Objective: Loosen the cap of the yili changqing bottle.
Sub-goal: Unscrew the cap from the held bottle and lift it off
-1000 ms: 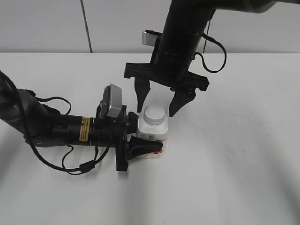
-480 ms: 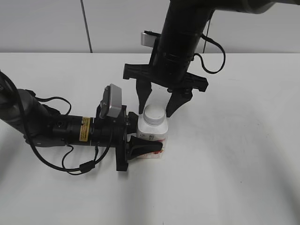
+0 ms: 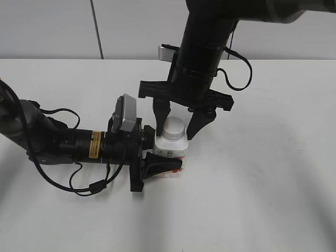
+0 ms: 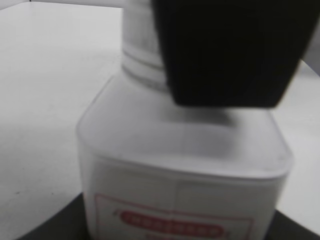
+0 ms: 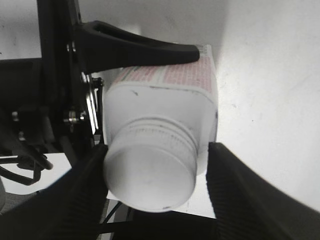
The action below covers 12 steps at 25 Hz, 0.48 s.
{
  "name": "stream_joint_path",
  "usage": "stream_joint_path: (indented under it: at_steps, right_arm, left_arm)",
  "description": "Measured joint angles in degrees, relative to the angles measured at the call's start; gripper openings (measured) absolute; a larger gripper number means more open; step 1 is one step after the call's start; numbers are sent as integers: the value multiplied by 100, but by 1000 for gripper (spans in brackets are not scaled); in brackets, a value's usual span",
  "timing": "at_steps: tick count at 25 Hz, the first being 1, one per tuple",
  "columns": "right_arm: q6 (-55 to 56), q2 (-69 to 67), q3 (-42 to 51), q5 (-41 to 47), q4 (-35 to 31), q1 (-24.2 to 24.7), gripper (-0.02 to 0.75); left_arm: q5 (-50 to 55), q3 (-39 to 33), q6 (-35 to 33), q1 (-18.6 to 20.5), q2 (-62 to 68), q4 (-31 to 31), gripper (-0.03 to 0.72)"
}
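Observation:
My right gripper is to grab the white cap by its ribbed side [image 3: 174, 132] next, to loosen the lid of the yili changqing bottle [image 3: 171, 153].
The yili changqing bottle [image 3: 171, 153] stands upright on the white table, white with a pink-red label. My left gripper [image 3: 167, 153] lies sideways and is shut on its body; in the left wrist view [image 4: 177, 231] the bottle [image 4: 180, 190] fills the frame. The white ribbed cap [image 3: 174, 127] sits on the neck. My right gripper [image 3: 176, 130] hangs from above, open, with one finger on each side of the cap. In the right wrist view [image 5: 155, 186] the cap [image 5: 150, 170] sits between the fingers [image 5: 250, 195], close to the left one, with a gap on the right.
The white table [image 3: 262, 173] stretches around the bottle. The left arm and its cables [image 3: 58, 144] lie on the table at the left. A grey wall [image 3: 52, 26] stands behind.
My right gripper has come down, so its fingertips now flank the cap slightly lower than before. The left gripper and the bottle have not moved.

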<state>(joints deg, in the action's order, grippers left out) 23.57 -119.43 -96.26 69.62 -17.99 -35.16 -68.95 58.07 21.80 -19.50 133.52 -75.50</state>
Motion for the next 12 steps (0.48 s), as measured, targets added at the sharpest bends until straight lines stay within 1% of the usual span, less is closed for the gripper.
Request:
stream_joint_path:
  at_steps: [12]
  right_arm:
    - [-4, 0, 2, -5, -2, 0, 481]
  left_arm:
    - [0, 0, 0, 0, 0, 2, 367]
